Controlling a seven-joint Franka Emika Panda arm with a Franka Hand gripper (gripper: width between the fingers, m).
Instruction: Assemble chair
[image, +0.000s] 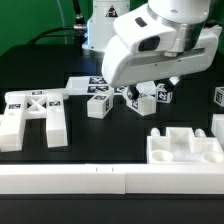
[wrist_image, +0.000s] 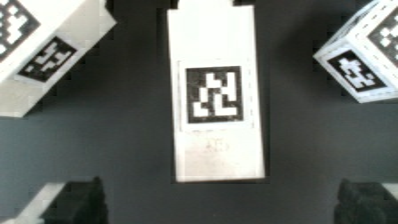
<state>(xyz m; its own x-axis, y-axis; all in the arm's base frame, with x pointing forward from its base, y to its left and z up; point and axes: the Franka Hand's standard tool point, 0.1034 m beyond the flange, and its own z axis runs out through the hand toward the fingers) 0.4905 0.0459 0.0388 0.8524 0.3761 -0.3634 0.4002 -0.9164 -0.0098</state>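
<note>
I should next use my gripper to grab the leg's plain end beyond the tag (wrist_image: 219, 160), so that I can fit the leg into the white seat block.
The chair lies in loose matte white parts with black-and-white tags. In the wrist view a thick square leg (wrist_image: 217, 95) lies lengthwise on the black table, its tag facing up. My gripper (wrist_image: 217, 205) is open, with dark fingertips (wrist_image: 71, 202) wide apart, just short of the leg's near end and holding nothing. One more tagged leg and a small tagged cube lie angled to either side (wrist_image: 45, 50) (wrist_image: 365, 60). In the exterior view my gripper (image: 150, 93) hangs low over that group of legs (image: 133, 100). The X-braced frame (image: 35, 110) rests at that view's left, the seat block (image: 185, 145) at front right.
The small tagged cube (image: 98, 105) sits between the frame and the legs. The marker board (image: 85, 85) lies flat behind it. Another tagged part (image: 218, 97) lies at the far right. A long white rail (image: 90, 180) runs along the table's front edge.
</note>
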